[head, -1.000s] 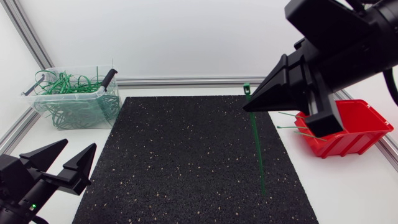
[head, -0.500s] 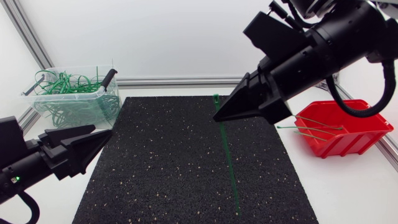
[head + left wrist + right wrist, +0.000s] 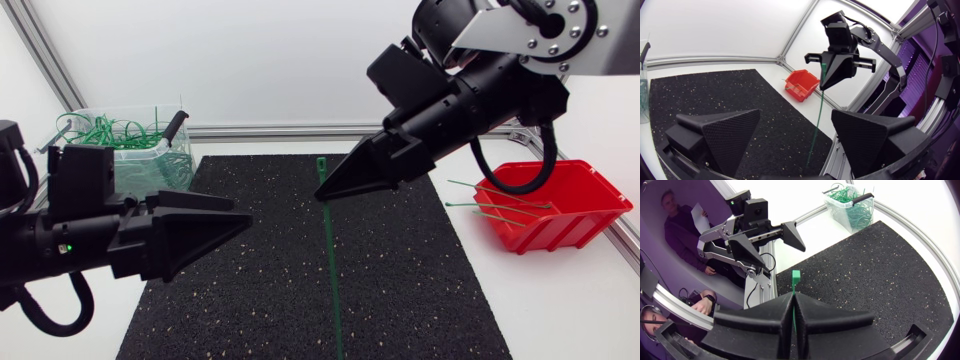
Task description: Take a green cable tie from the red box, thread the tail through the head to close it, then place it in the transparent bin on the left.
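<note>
I should next use my left gripper to grab the green cable tie by its strap just below the head [image 3: 323, 183], so the head stays steady for threading the tail [image 3: 338, 335].
A straight green cable tie [image 3: 330, 270] hangs upright over the black mat, its head [image 3: 322, 163] on top. My right gripper [image 3: 324, 192] is shut on it just below the head; in the right wrist view the head [image 3: 796, 275] sticks out past the closed fingertips [image 3: 792, 299]. My left gripper [image 3: 238, 222] is raised over the mat's left part, pointing at the tie, a short gap away. Its fingers [image 3: 730, 132] stand wide apart with nothing between them. In the left wrist view the tie [image 3: 817, 125] and the right gripper [image 3: 825, 90] are ahead of it.
The red box [image 3: 570, 225] with a few green ties [image 3: 495, 207] sits at the right table edge. The transparent bin [image 3: 120, 170], full of closed green ties, stands at the back left. A black speckled mat [image 3: 270, 300] covers the middle.
My right gripper has carried the hanging tie leftward, toward the mat's middle. My left arm has risen and swung right, its gripper now pointing at the tie.
</note>
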`<state>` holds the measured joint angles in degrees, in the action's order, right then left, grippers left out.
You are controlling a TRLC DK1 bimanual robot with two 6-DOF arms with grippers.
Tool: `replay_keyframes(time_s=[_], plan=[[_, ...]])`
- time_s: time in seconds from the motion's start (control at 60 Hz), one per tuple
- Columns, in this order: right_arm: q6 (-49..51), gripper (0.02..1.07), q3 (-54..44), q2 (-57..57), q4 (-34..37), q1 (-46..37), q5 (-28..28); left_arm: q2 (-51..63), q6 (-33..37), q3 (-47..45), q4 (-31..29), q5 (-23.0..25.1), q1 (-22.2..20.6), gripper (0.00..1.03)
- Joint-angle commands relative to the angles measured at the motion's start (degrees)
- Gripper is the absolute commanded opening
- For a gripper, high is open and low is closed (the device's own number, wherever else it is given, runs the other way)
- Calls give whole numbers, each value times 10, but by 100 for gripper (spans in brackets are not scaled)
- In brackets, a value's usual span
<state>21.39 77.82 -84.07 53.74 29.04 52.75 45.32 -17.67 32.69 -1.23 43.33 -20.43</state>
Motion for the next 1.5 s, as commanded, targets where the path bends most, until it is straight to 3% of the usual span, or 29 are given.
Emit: replay_keyframes(time_s=[0.0,0.2,0.483,0.733,0.833,0.95,1.1,1.217,1.317,1.483], plan=[[-6,7,-17,-19,-9,-8,20,29,-19,26,10,11,-33,99],[-6,8,-18,-33,-21,-16,96,87,-23,54,34,14,-105,99],[-13,8,-16,-50,-44,-19,135,167,-42,78,101,40,-112,91],[-30,8,-15,-75,-72,-25,139,187,-48,77,130,45,-124,71],[-31,8,-15,-76,-76,-28,140,190,-51,72,142,46,-113,58],[-30,8,-20,-74,-78,-28,140,196,-56,72,147,54,-102,56],[-31,8,-23,-68,-80,-28,140,205,-65,71,161,56,-92,34],[-30,8,-31,-64,-83,-27,139,209,-68,74,162,57,-91,32],[-30,8,-35,-58,-85,-28,139,210,-69,73,164,57,-91,17],[-30,8,-38,-53,-86,-27,139,210,-70,72,165,57,-92,17]])
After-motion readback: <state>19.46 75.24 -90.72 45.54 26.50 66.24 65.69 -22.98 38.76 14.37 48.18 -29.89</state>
